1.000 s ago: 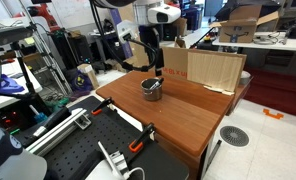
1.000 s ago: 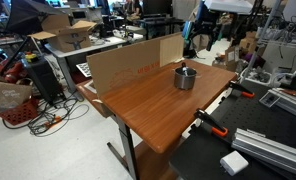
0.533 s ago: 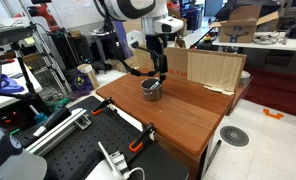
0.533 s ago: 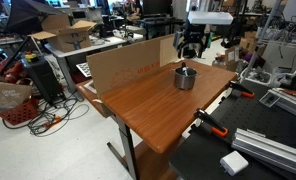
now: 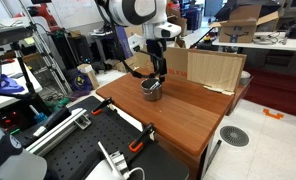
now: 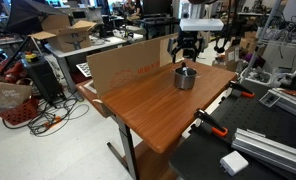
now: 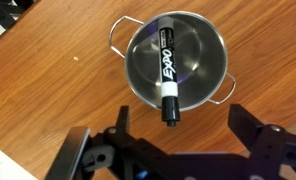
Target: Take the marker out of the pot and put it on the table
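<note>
My open fingers are on both sides of the marker [image 7: 167, 65] at its black end [image 7: 170, 110], past the rim of the pot. They would hold the marker now, so my gripper needs to close on it.
The small silver pot [image 7: 175, 62] stands on the reddish-brown wooden table [image 7: 48, 95]. The marker [image 7: 167, 65], a dark pen with white EXPO lettering, a white band and a black end, lies across the pot. Its black end sticks out over the near rim. My gripper [image 7: 186, 128] is open and empty. It hovers right above the pot, with its fingers [image 7: 250, 125] on either side of the marker's black end. In both exterior views the gripper [image 5: 158, 68] [image 6: 186, 50] hangs just over the pot [image 5: 151, 88] [image 6: 185, 78]. The marker can be made out there as a dark stick lying in the pot.
Tan cardboard sheets [image 5: 213, 68] [image 6: 128, 62] stand along one table edge near the pot. A black perforated board [image 5: 83, 150] [image 6: 263, 150] adjoins the table, with orange clamps [image 5: 146, 130] [image 6: 210, 125] at the edge. Cluttered lab benches surround the table [image 5: 193, 115].
The arm has swung in over the pot and come down, so the gripper now hangs just above it. The pot and marker have not moved.
</note>
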### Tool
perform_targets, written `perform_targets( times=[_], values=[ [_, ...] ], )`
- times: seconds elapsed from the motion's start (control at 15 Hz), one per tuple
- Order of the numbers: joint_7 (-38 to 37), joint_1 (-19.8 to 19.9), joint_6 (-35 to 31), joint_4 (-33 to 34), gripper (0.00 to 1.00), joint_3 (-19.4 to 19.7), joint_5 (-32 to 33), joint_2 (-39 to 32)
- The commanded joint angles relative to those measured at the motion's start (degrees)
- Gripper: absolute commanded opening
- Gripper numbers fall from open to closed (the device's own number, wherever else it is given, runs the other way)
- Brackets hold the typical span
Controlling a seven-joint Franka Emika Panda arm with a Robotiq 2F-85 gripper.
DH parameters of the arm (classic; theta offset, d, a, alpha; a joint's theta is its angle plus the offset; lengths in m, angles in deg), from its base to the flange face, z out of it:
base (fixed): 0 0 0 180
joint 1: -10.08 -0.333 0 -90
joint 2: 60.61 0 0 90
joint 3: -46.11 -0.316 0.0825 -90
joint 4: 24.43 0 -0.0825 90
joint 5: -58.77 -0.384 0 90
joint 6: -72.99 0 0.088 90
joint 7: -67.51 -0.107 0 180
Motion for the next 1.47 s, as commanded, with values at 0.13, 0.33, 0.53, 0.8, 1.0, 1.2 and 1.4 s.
perform_targets(
  times=[0.13, 0.33, 0.53, 0.8, 1.0, 1.2, 1.4],
  values=[
    [-0.6, -1.6, 1.1, 1.9, 0.58, 1.4, 0.6, -2.2],
    [-0.3, -1.6, 1.3, 2.3, 0.34, 1.3, 0.2, -2.6],
    [0.5, -1.2, 1.3, 2.2, 0.12, 1.0, -0.5, -1.7],
    [1.8, -0.6, 1.1, 1.7, 0.05, 0.6, -1.4, 0.6],
    [3.0, -0.2, 1.2, 0.7, 0.05, 0.1, -2.3, 3.8],
    [4.8, 0.1, 2.0, -0.7, 0.05, -0.1, -2.4, 8.4],
    [5.6, 0.3, 2.3, -1.2, 0.05, -0.5, -2.4, 12.9]
  ],
)
